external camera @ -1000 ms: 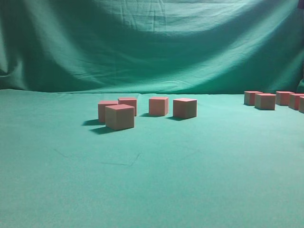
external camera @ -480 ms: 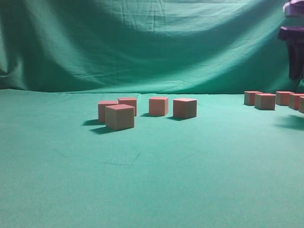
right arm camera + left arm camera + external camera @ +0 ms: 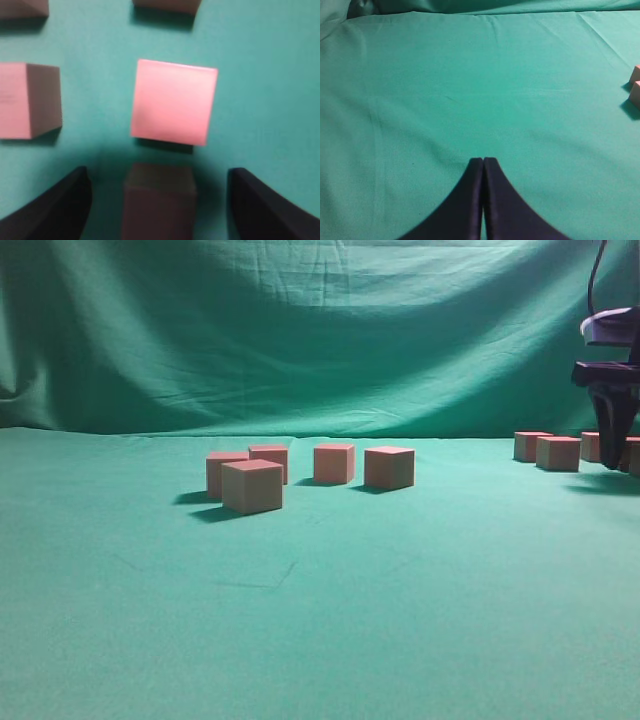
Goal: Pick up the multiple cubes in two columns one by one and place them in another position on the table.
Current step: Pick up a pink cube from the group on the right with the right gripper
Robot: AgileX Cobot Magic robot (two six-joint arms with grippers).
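Observation:
My right gripper should close now. Its fingers reach down beside the shadowed cube point(image 3: 159, 205), next to the brightly lit cube point(image 3: 173, 102). Closing now would hold the shadowed cube.
Several reddish-pink cubes point(image 3: 252, 486) stand in a loose group mid-table. Another cluster of cubes point(image 3: 558, 453) sits at the far right. My right gripper point(image 3: 612, 455) hangs low over that right cluster. In the right wrist view it point(image 3: 159, 172) is open, its fingers point(image 3: 65, 205) straddling a shadowed cube point(image 3: 159, 200) with a gap on each side. A brightly lit cube point(image 3: 173, 102) lies just ahead, and another cube point(image 3: 29, 100) to the left. My left gripper point(image 3: 483, 161) is shut on nothing above bare cloth and is out of the exterior view.
The table point(image 3: 320, 620) is covered in green cloth, with a draped green backdrop point(image 3: 320, 330) behind it. Two cubes point(image 3: 635, 92) show at the right edge of the left wrist view. More cubes point(image 3: 167, 4) line the top of the right wrist view.
My right gripper has come into the exterior view from the upper right and dropped down over the right cluster of cubes. The cubes have not moved.

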